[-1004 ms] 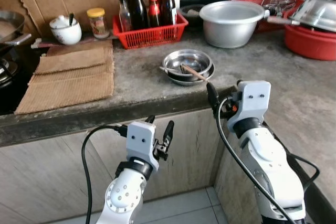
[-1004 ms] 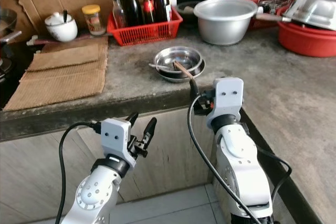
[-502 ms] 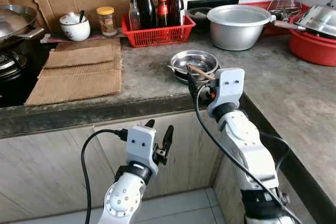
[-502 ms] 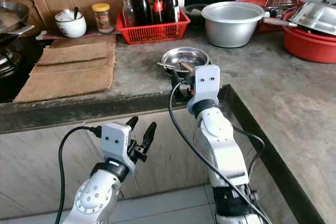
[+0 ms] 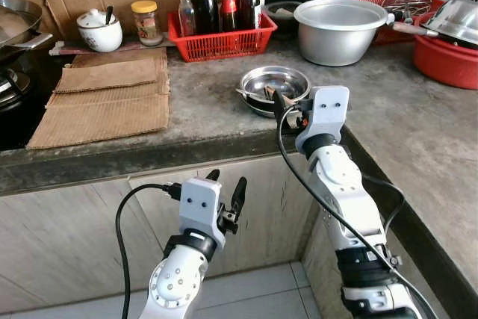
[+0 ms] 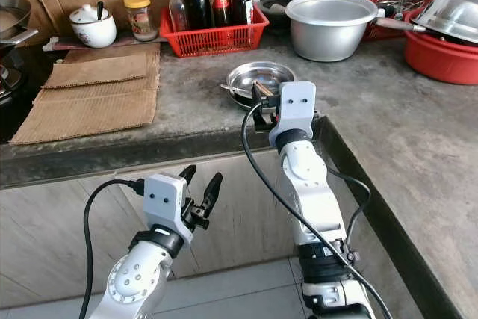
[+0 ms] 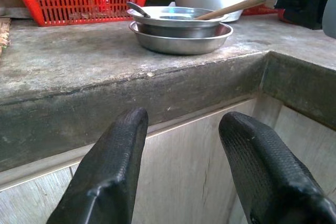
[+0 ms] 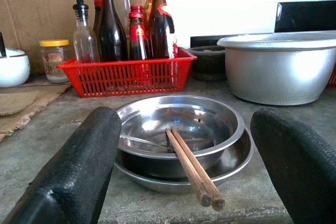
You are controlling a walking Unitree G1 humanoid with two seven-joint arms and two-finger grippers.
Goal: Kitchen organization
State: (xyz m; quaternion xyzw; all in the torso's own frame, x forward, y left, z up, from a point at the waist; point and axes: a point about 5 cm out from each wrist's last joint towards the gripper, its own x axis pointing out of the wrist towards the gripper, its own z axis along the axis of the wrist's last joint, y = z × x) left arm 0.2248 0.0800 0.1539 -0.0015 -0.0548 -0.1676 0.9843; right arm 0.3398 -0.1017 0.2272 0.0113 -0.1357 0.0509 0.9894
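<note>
The top bowl's side surrounds the chopsticks' thin tips. Next, my right gripper grabs the chopsticks by their thick ends sticking out past the top bowl's rim.
Two stacked steel bowls sit near the front edge of the grey counter. A pair of wooden chopsticks and a metal spoon lie in the top bowl, the chopstick ends sticking out over the rim toward me. My right gripper is open at the counter's edge just in front of the bowls, level with them, its fingers spread less wide than the bowls. Lower down, my left gripper is open and holds nothing, in front of the cabinet face.
A red basket of bottles stands behind the bowls, a large metal pot to its right, then a red basin with a steel lid. Cardboard mats, a white lidded pot, a yellow-lidded jar and a wok are at the left.
My right arm has swung left from the counter's corner, bringing its gripper in front of the bowls. The camera view has shifted a little. The left arm has stayed where it was.
</note>
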